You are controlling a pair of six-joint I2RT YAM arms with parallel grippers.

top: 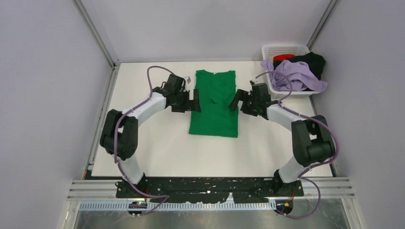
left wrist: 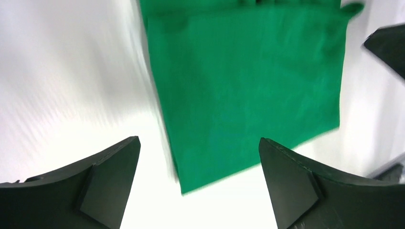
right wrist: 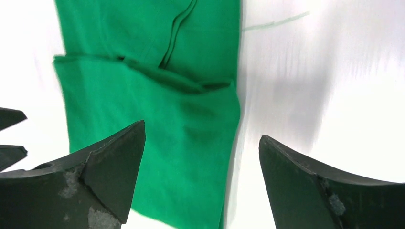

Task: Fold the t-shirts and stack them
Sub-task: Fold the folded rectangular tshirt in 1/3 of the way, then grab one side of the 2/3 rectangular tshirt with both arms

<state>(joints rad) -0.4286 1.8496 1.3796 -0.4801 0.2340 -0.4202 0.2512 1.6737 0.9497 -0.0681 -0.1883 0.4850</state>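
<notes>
I will next grab the green t-shirt [top: 214, 105] with my right gripper by its near corner, opposite my left gripper. Then I will fold that end of the t-shirt over.
A bright green t-shirt [top: 214, 105] lies flat in the middle of the white table [top: 162, 143], sleeves folded in, a narrow rectangle. It also shows in the left wrist view [left wrist: 243, 81] and the right wrist view [right wrist: 162, 119]. My left gripper [top: 196, 101] is open and empty at the shirt's left edge, above its lower left corner [left wrist: 184, 188]. My right gripper [top: 235, 100] is open and empty at the shirt's right edge [right wrist: 234, 143]. A lavender shirt [top: 293, 74], a black one [top: 315, 62] and a red one [top: 282, 57] lie piled in the basket.
A white slotted plastic basket [top: 282, 48] stands at the table's back right corner, the lavender shirt hanging over its front rim. Grey walls and metal posts close in the table at left, back and right. The arm bases sit on the near edge rail [top: 210, 188].
</notes>
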